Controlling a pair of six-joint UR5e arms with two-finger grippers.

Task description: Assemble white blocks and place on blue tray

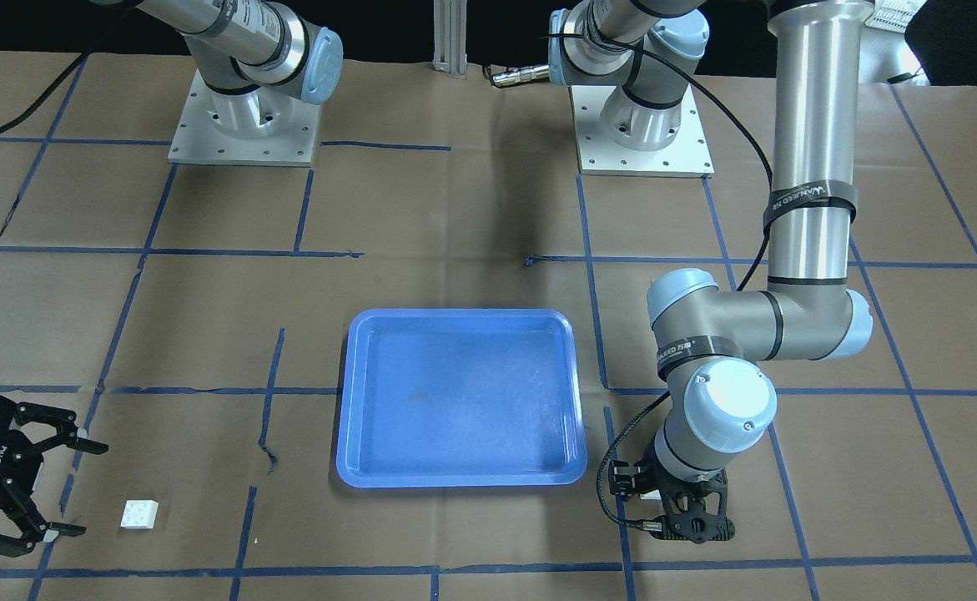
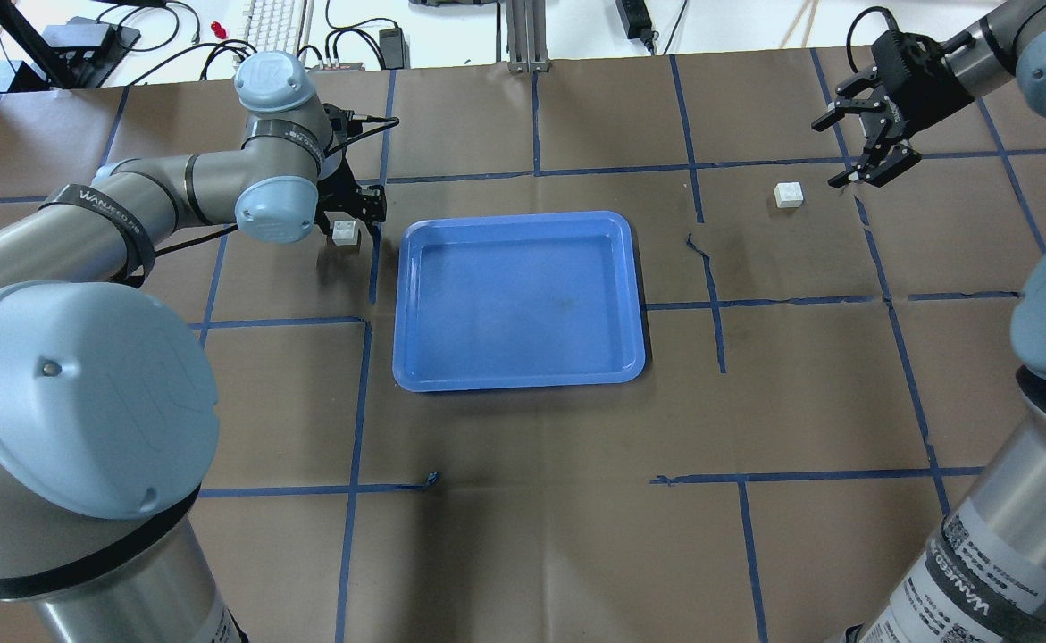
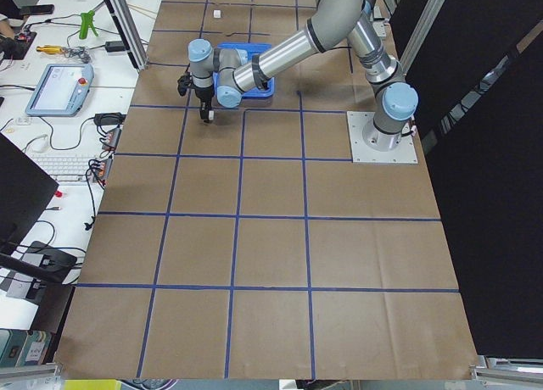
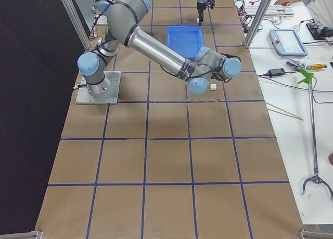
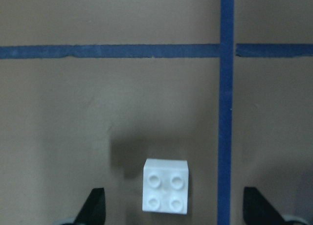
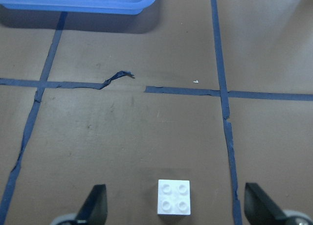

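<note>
Next, my right gripper grabs the block's (image 6: 174,196) smooth sides, to carry it to the blue tray and set it side by side with the second white block.
The blue tray (image 2: 519,371) lies empty mid-table; it also shows in the front view (image 1: 458,478). One white block (image 2: 344,231) lies on the paper just left of the tray. My left gripper (image 2: 357,212) hangs over it, open. In the left wrist view the block (image 5: 166,192) sits between the spread fingertips (image 5: 95,205), untouched. The other white block (image 2: 788,194) lies far right of the tray. My right gripper (image 2: 835,152) is open beside it and apart from it. In the right wrist view this block (image 6: 174,196) lies ahead, between the fingers (image 6: 96,203).
Brown paper with blue tape lines covers the table. A torn tape end (image 6: 117,78) lies between the right block and the tray's corner (image 6: 78,2). Both arm bases (image 1: 242,125) stand at the robot's side. Keyboards and cables lie beyond the table's far edge (image 2: 272,22).
</note>
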